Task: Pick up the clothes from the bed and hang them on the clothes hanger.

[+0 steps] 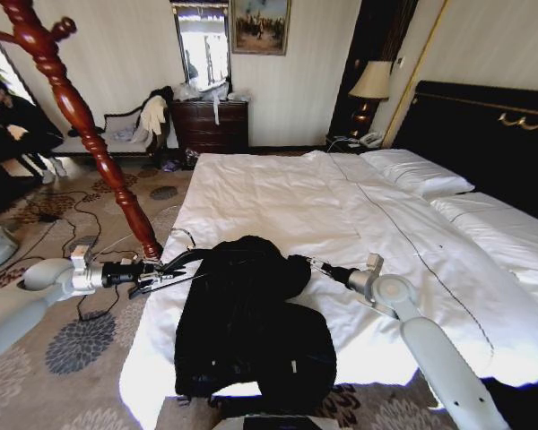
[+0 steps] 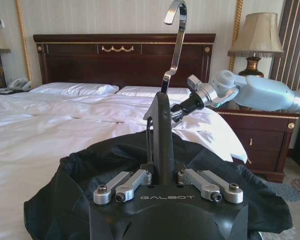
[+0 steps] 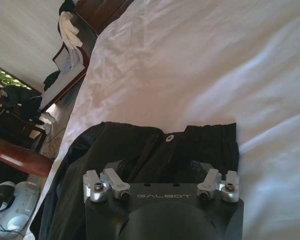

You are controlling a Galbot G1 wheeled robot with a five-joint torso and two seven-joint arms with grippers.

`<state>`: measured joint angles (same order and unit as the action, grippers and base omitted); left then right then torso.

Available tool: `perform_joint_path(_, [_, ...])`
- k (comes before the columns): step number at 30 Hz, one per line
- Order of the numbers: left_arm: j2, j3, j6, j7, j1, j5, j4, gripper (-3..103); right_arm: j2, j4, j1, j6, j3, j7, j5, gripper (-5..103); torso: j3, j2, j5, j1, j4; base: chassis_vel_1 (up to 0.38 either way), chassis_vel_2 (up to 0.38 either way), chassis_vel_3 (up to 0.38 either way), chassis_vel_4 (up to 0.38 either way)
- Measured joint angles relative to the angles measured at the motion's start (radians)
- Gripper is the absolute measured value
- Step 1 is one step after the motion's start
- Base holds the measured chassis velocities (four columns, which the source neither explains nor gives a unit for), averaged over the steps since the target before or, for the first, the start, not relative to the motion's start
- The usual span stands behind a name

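The right gripper grabs the black jacket by its edge (image 3: 207, 142) beside the silver button next, to get the jacket onto the black clothes hanger.
The black jacket (image 1: 251, 322) lies crumpled on the white bed (image 1: 341, 206) near its foot and droops over the edge. My left gripper (image 1: 164, 267) reaches in from the left and is shut on the black clothes hanger (image 1: 181, 260). In the left wrist view the hanger's neck (image 2: 160, 135) stands between the closed fingers of the left gripper (image 2: 162, 172), with its silver hook (image 2: 175, 45) above. My right gripper (image 1: 310, 262) is at the jacket's right edge. In the right wrist view the right gripper (image 3: 160, 167) is open, its fingers spread over the jacket's fabric (image 3: 140, 150).
A twisted red-brown wooden coat stand (image 1: 90, 125) rises left of the bed, close to my left arm. Behind are a dark dresser (image 1: 213, 124), a bench with pale garments (image 1: 125, 134), a nightstand with a lamp (image 1: 369, 85) and the black headboard (image 1: 493, 134). Patterned carpet (image 1: 72, 349) covers the floor.
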<state>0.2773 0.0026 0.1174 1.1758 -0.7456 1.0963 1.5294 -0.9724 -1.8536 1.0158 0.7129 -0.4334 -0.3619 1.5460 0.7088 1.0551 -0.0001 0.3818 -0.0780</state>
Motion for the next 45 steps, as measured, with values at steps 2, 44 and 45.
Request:
perform_joint_path(2, [0.002,0.000,-0.001,-0.002,0.000,0.000,-0.001,16,-0.010,0.000,-0.003,0.000,0.009,0.000,-0.008,71,0.000,0.000,-0.0001,0.000,0.0001,0.000,0.000,0.000,0.000])
perform_joint_path(44, [0.012,0.013,-0.044,-0.046,-0.012,0.040,0.036,16,0.085,-0.205,-0.006,-0.053,-0.026,0.077,-0.118,0,0.000,0.000,0.0001,0.000,0.0002,0.000,0.000,0.000,0.000])
perform_joint_path(45, [0.012,0.016,-0.050,-0.053,-0.008,0.052,0.041,16,0.092,-0.228,-0.006,-0.053,-0.032,0.078,-0.119,0,0.000,0.000,0.0001,0.000,0.0001,0.000,0.000,0.000,0.000])
